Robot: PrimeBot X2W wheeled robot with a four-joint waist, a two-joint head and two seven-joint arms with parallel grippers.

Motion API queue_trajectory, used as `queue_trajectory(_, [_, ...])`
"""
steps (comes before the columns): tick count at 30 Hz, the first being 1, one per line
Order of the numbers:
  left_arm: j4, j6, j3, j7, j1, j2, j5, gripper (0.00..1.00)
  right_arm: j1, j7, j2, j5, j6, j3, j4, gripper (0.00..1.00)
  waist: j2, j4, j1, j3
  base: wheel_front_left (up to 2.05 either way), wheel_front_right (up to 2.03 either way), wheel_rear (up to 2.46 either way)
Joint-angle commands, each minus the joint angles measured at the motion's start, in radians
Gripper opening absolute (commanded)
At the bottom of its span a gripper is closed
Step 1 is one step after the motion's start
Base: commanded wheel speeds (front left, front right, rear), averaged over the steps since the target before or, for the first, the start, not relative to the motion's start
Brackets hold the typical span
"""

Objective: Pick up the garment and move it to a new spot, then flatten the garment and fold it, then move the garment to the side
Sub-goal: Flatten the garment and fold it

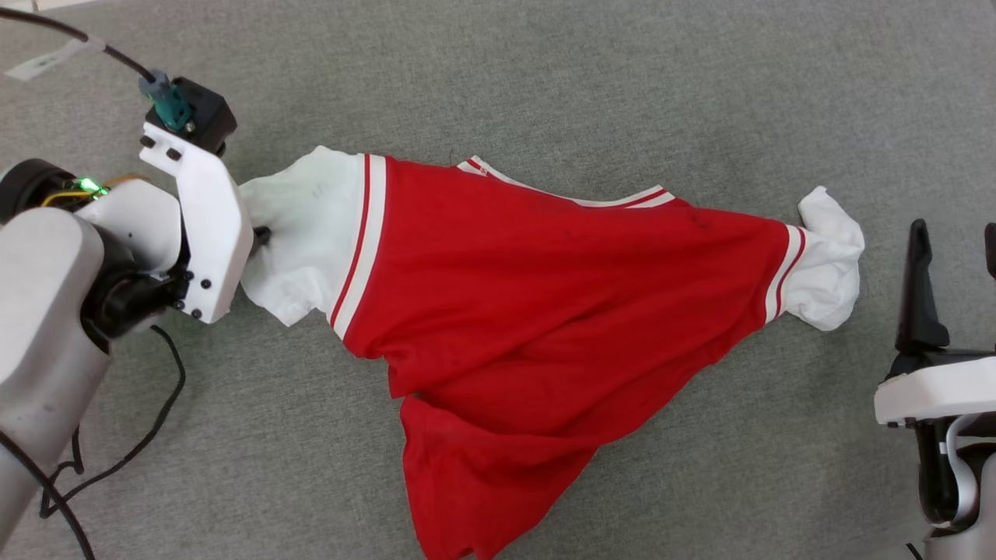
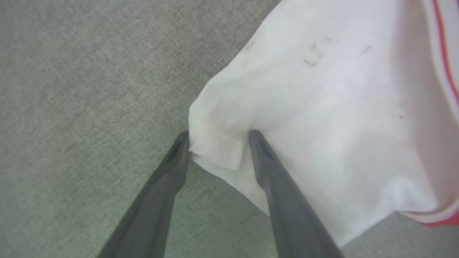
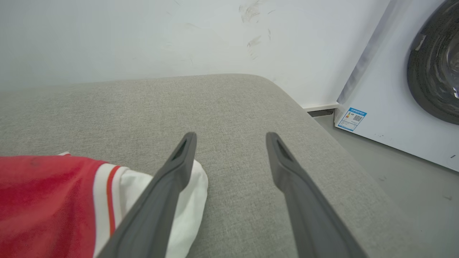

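I need to grab the garment (image 1: 569,289) by that bunched white sleeve (image 1: 831,257) with my right gripper next, because my left gripper is already at the other sleeve and I will lift the garment by both.
The garment (image 1: 545,295) lies spread left to right on the grey fabric surface (image 1: 622,78), plain red side up, its hem bunched toward the front; the print is hidden. My left gripper (image 1: 261,233) is at the left white sleeve (image 2: 322,107). Its fingers stand apart, open, with a bunched fold of the sleeve's edge (image 2: 215,150) between the tips of the left gripper (image 2: 218,133). My right gripper (image 1: 955,233) stands open just right of the right white sleeve (image 1: 829,257). In the right wrist view the right gripper (image 3: 231,134) holds nothing, and that sleeve (image 3: 193,200) lies under its left finger.
Black cables (image 1: 117,459) trail by my left arm at the lower left. The grey surface rounds off at its far right corner (image 3: 287,96), with a white wall (image 3: 143,36) behind and a washing machine (image 3: 412,89) on the floor beyond.
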Motion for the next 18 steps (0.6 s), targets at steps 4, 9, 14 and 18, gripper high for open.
queue_trajectory(4, [0.039, 0.007, 0.001, -0.069, 0.052, -0.012, 0.006, 0.00, 0.001, 0.016, 0.003, -0.029, -0.001, 0.018, -0.011, 1.00, 0.0000, 0.016, -0.0001, -0.028, 0.00, 0.00, 0.00])
queue_trajectory(9, [0.023, 0.023, 0.043, -0.191, 0.082, 0.006, 0.013, 0.00, 0.025, 0.087, 0.003, -0.071, -0.001, 0.042, -0.025, 1.00, 0.0000, 0.048, -0.0001, -0.085, 0.00, 0.00, 0.00])
queue_trajectory(14, [-0.052, 0.034, 0.066, -0.321, 0.146, 0.040, 0.037, 0.00, 0.058, 0.242, -0.041, -0.071, -0.001, 0.065, -0.018, 1.00, 0.0000, 0.096, -0.0001, -0.146, 0.00, 0.00, 0.00])
queue_trajectory(18, [-0.132, 0.041, 0.079, -0.397, 0.198, 0.065, 0.043, 0.00, 0.086, 0.405, -0.098, -0.048, -0.001, 0.098, -0.009, 1.00, 0.0000, 0.138, -0.0001, -0.181, 0.00, 0.00, 0.00])
